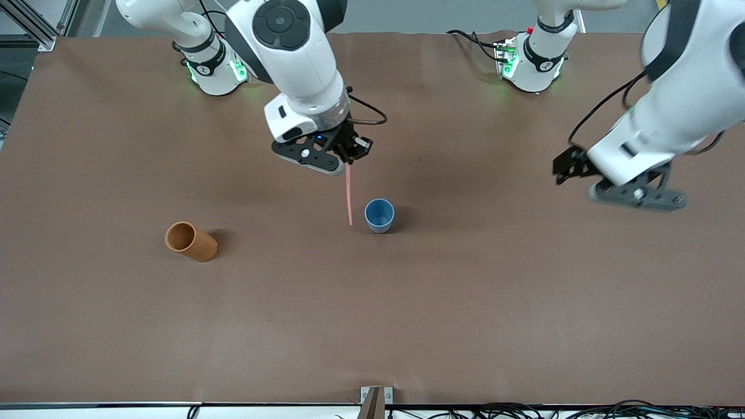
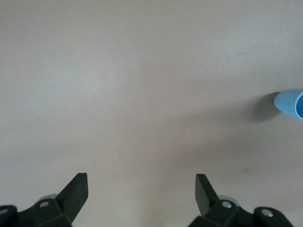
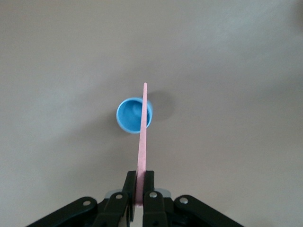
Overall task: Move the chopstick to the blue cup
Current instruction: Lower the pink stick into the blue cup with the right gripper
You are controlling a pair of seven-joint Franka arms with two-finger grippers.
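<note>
The pink chopstick's lower tip [image 1: 350, 223] hangs beside the blue cup [image 1: 379, 215]. My right gripper should lower the tip about 14 cm and move it about 7 cm across, into the cup's opening, next, before it releases the chopstick.
The pale-pink chopstick [image 1: 348, 195] hangs nearly upright in the air, with my right gripper [image 1: 347, 158] shut on its top end. Its lower tip hovers beside the blue cup [image 1: 379, 215], which stands upright in the middle of the table. In the right wrist view the chopstick [image 3: 141, 142] runs from the right gripper [image 3: 140, 176] across the edge of the blue cup [image 3: 134, 115]. My left gripper [image 1: 634, 195] is open and holds nothing, up over bare table toward the left arm's end. In the left wrist view the left gripper [image 2: 142, 182] shows wide jaws over table, the blue cup [image 2: 289, 102] at the frame's edge.
An orange-brown cylindrical cup [image 1: 191, 241] stands upright toward the right arm's end of the table, a little nearer the front camera than the blue cup. A brown mat [image 1: 465, 314] covers the table. A small bracket [image 1: 375, 401] sits at the front edge.
</note>
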